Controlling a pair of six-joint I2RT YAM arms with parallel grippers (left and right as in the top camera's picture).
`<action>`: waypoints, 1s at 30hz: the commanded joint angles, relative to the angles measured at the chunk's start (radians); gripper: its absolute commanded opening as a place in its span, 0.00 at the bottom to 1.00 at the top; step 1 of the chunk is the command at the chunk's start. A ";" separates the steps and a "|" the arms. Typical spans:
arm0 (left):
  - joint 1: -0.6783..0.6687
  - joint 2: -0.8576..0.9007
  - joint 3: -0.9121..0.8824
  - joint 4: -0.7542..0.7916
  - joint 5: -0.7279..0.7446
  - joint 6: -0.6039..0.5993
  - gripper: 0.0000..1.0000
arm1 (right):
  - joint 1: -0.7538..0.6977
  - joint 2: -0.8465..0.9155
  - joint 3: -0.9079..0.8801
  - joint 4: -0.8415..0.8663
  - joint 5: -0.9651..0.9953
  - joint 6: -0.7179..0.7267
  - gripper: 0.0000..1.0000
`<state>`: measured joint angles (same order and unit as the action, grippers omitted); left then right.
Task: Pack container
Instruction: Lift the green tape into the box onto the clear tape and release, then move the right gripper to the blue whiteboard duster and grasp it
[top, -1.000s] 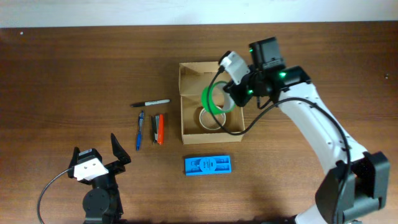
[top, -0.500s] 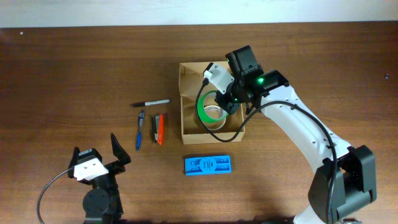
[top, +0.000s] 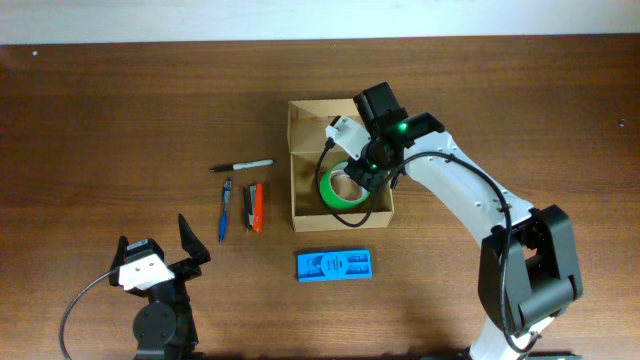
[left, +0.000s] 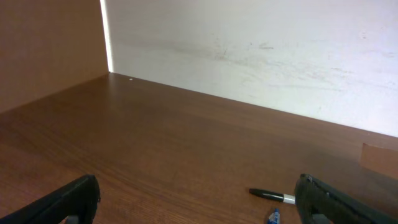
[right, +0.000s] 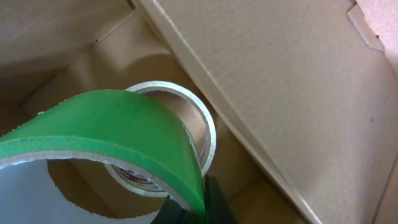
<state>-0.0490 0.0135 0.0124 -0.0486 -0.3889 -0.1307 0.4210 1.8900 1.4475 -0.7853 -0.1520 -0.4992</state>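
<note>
The green roll hangs inside the box over the pale roll and would settle there if released, so my right gripper will open its fingers.
The container (top: 293, 170), an open tan cardboard box, stands at the table's middle with its flap up at the far side. My right gripper (top: 363, 170) reaches into it, shut on a green tape roll (top: 338, 189) by the roll's wall. In the right wrist view the green tape roll (right: 118, 121) hangs tilted just above a pale tape roll (right: 208, 138) that lies on the box floor, and my right gripper (right: 200, 208) pinches its lower edge. My left gripper (top: 155, 256) rests open at the front left, far from the box, with nothing between its fingers (left: 78, 198).
Left of the box lie a black marker (top: 242, 165), a blue pen (top: 225, 209) and an orange and a dark pen (top: 255, 207). A flat blue whiteboard duster (top: 334, 265) sits in front of the box. The box wall (right: 280, 81) stands close on the right of the tape.
My right arm has carried the green tape roll down, from over the box's middle into the box above the pale roll. The left arm has not moved.
</note>
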 joint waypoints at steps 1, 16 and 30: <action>0.005 -0.007 -0.003 -0.005 0.011 0.005 1.00 | 0.005 0.002 0.021 0.002 0.006 -0.002 0.04; 0.005 -0.007 -0.003 -0.005 0.011 0.005 1.00 | 0.005 0.003 0.021 0.002 0.006 -0.002 0.23; 0.005 -0.007 -0.003 -0.005 0.011 0.005 1.00 | 0.005 -0.080 0.223 -0.146 -0.001 0.046 0.47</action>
<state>-0.0490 0.0135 0.0124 -0.0486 -0.3889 -0.1307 0.4206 1.8874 1.5673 -0.8898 -0.1505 -0.4850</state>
